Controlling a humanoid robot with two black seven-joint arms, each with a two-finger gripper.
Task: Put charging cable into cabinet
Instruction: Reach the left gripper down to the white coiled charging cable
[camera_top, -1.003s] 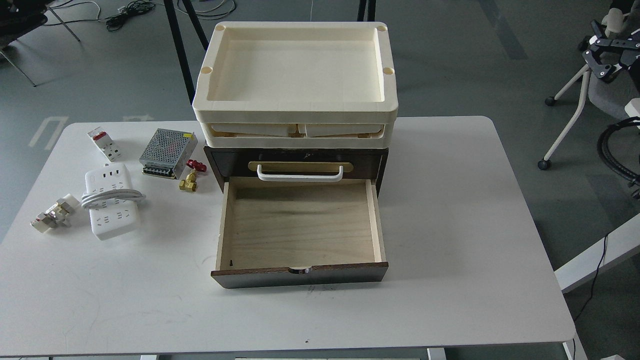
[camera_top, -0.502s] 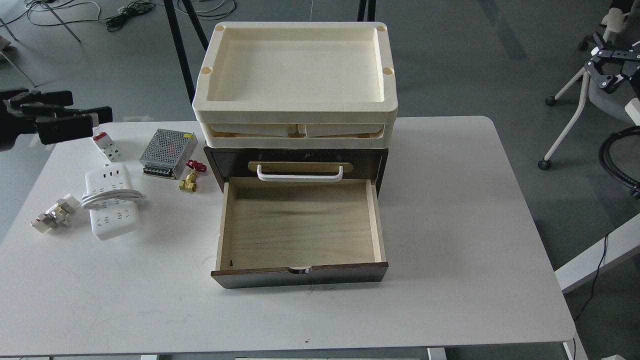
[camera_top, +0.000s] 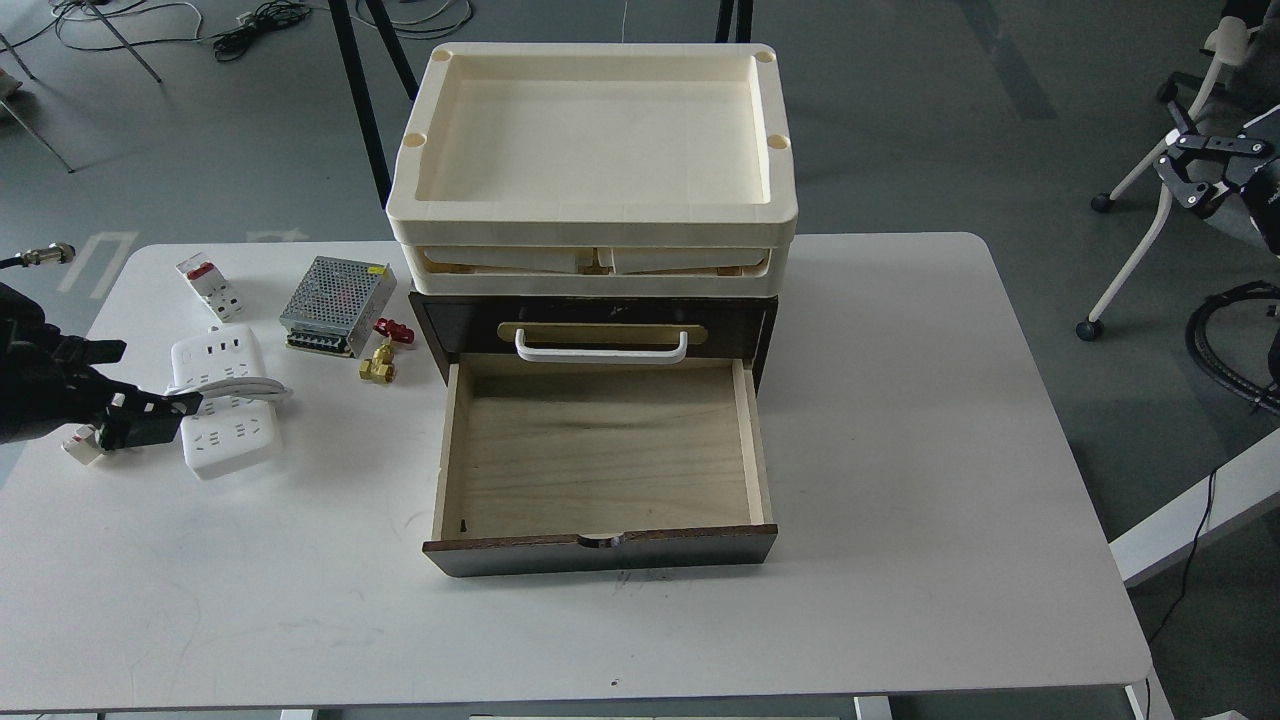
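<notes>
The long white power strip (camera_top: 228, 442) of the charging cable sticks out on both sides of its coiled cord, so my left gripper should next grab it by its cord-wrapped middle (camera_top: 228, 391) to pick it up.
The charging cable (camera_top: 232, 440), a white power strip with its cord coiled round the middle, lies on the table at the left. My left gripper (camera_top: 160, 380) comes in from the left edge, low beside the strip's left side. Its two dark fingers stand apart, and the lower fingertip (camera_top: 165, 418) is at the coiled cord. The cabinet (camera_top: 600, 548) stands mid-table, with its pale plywood drawer (camera_top: 600, 450) pulled out and bare inside. My right gripper (camera_top: 1205, 165) hangs off the table at the far right, small and dark.
Cream trays (camera_top: 590, 130) are stacked on the cabinet above a white bar handle (camera_top: 600, 352). Behind the strip lie a white-and-red breaker block (camera_top: 208, 288), a silver power supply box (camera_top: 335, 305) and a brass valve (camera_top: 378, 365). A small white part (camera_top: 78, 447) sits under my left gripper.
My left gripper has come down from above the table's far left corner to the left side of the power strip. The right gripper has shifted slightly. The strip has not moved.
</notes>
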